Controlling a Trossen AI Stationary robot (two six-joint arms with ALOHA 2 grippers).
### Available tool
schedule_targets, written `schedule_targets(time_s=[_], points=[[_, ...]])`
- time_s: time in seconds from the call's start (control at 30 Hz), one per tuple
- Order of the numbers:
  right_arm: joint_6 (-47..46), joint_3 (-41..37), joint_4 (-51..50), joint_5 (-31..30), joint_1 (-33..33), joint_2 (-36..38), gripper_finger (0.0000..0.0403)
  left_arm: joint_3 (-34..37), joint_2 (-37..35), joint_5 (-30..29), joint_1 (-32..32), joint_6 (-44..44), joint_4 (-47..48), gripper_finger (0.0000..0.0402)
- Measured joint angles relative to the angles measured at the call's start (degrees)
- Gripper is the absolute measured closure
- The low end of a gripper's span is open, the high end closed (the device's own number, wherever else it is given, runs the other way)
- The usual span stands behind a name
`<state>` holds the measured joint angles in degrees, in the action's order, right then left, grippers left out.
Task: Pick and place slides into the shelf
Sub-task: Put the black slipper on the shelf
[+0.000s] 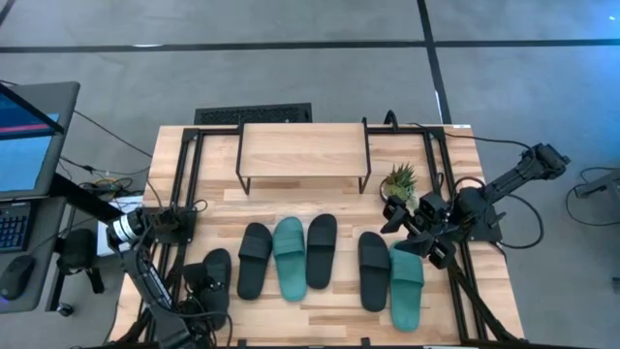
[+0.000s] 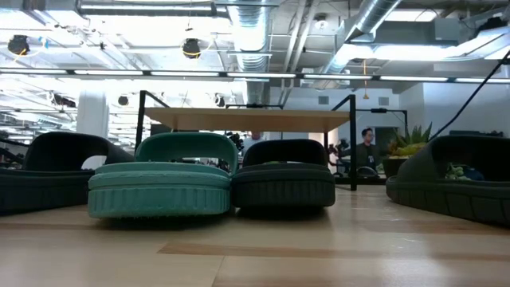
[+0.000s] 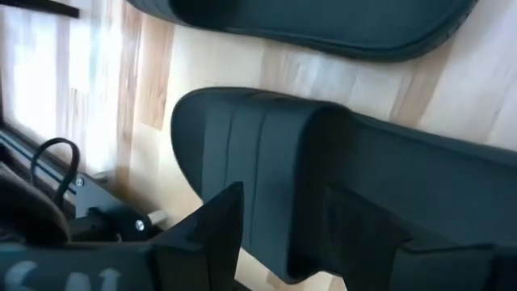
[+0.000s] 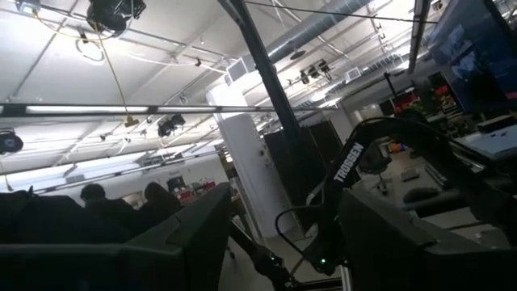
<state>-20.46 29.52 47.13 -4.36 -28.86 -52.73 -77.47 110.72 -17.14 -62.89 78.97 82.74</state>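
My left gripper should next pick up the black slide by its strap's heel-side edge (image 1: 215,276), so that it can place the slide on the shelf (image 1: 302,150).
The shelf (image 1: 302,150) stands at the table's far middle, its plank top bare. In front of it lie a black slide (image 1: 254,260), a teal slide (image 1: 289,257) and a black slide (image 1: 321,250), side by side. To their right lie a black slide (image 1: 373,269) and a teal slide (image 1: 407,286). Another black slide (image 3: 266,153) lies at the near left. My left gripper (image 3: 291,242) is open right over it, one finger on each side of its strap. My right gripper (image 4: 283,242) is open and bare, raised at the right (image 1: 397,221) and pointing up. My left gripper comes slanting down at the near-left black slide, its open fingers (image 3: 218,234) either side of the wide strap (image 3: 275,202). I cannot tell whether they touch it. The slide lies flat on the table.
A small potted plant (image 1: 399,179) stands right of the shelf, close to my right gripper. Black frame rails (image 1: 184,184) run along the table's left and right sides. A dark keyboard (image 1: 254,114) lies behind the shelf. A monitor (image 1: 24,136) stands off the table's left.
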Motion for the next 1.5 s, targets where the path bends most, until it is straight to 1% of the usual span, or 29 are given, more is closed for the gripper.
schedule_targets(time_s=[0.1, 0.2, 0.33, 0.47, 0.73, 1.03, 1.1, 1.17, 1.27, 1.33, 1.37, 1.5], points=[[0.0, 0.0, 0.0, 0.0, 0.0, 0.0, 0.0188, 1.7, 0.0, 0.4, 0.0, -0.8, -2.8, 0.0242], [-0.1, 0.0, 0.0, 0.0, 0.0, 0.0, 0.0188, 2.8, 0.0, 0.4, 0.2, -1.5, -3.6, 0.0242], [-0.1, 0.0, 0.0, 0.0, 0.0, 0.0, 0.0188, 3.7, 0.0, 0.3, 1.0, -1.5, -2.1, 0.0242], [-0.1, 0.0, 0.0, 0.0, 0.0, 0.0, 0.0188, 4.4, 0.0, -0.2, 2.1, -3.3, -1.8, 0.0242], [-0.1, 0.0, 0.0, -0.2, 0.0, 0.0, 0.0188, 4.2, 0.0, 0.0, 3.0, -2.3, 4.2, 0.0242], [-0.1, 0.0, -0.4, -0.1, 0.0, 0.0, 0.0188, 4.3, 0.0, 0.0, 3.0, -1.2, 3.4, 0.0246], [-0.1, 0.0, -0.4, -0.1, 0.0, 0.0, 0.0188, 4.3, 0.0, 0.2, 2.9, -1.2, 3.0, 0.0258], [-0.1, 0.0, -0.4, -0.1, 0.0, 0.0, 0.0188, 4.3, 0.0, 0.3, 3.0, -0.9, 2.9, 0.0282], [-0.1, 0.0, -0.4, -0.1, 0.0, 0.0, 0.0188, 4.3, 0.0, 0.4, 2.9, 0.1, 2.6, 0.0332], [-0.1, 0.0, -0.4, -0.1, 0.0, 0.0, 0.0188, 4.3, 0.0, 0.4, 3.0, 0.6, 2.4, 0.0374], [-0.1, 0.0, -0.4, -0.1, 0.0, 0.0, 0.0188, 4.3, 0.0, 0.4, 3.0, 0.8, 2.2, 0.0387], [-0.1, 0.0, -0.4, -0.1, 0.0, 0.0, 0.0188, 4.3, 0.0, 0.4, 3.0, 1.2, 2.2, 0.0396]])
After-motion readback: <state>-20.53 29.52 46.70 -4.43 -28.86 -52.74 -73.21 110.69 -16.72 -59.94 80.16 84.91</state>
